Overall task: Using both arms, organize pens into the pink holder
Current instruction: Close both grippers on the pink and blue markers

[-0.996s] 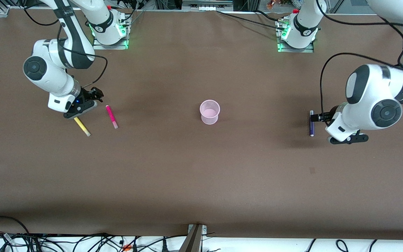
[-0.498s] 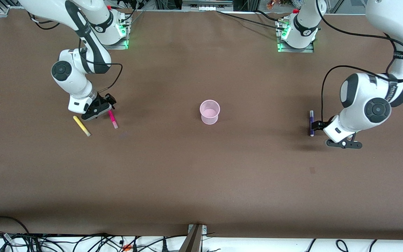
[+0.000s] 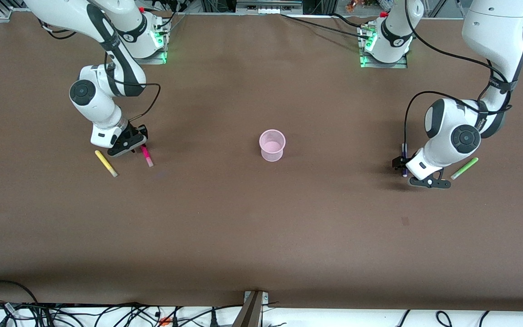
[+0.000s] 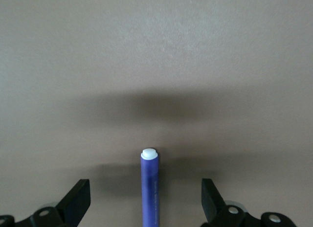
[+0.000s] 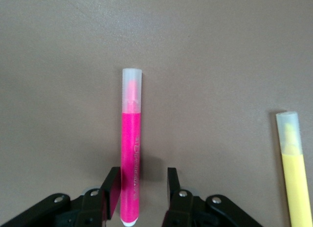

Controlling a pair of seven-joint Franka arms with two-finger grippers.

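My left gripper grabs the purple pen by the pen's purple body next, to get it into the pink holder.
The pink holder stands upright mid-table, with nothing visible in it. My right gripper is down at the table over the magenta pen. In the right wrist view this gripper straddles the magenta pen: one finger touches it and the other stands off with a gap, so it is open. The yellow pen lies beside it. My left gripper is low over the purple pen. Wide open, it has the purple pen centred between its fingers. The green pen lies beside the left arm's wrist.
The brown table is bare between the holder and both pen groups. Cables hang along the edge nearest the front camera.
My right gripper moved from the yellow pen to the magenta pen and narrowed its jaws around it. My left arm shifted over the purple pen, uncovering the green pen.
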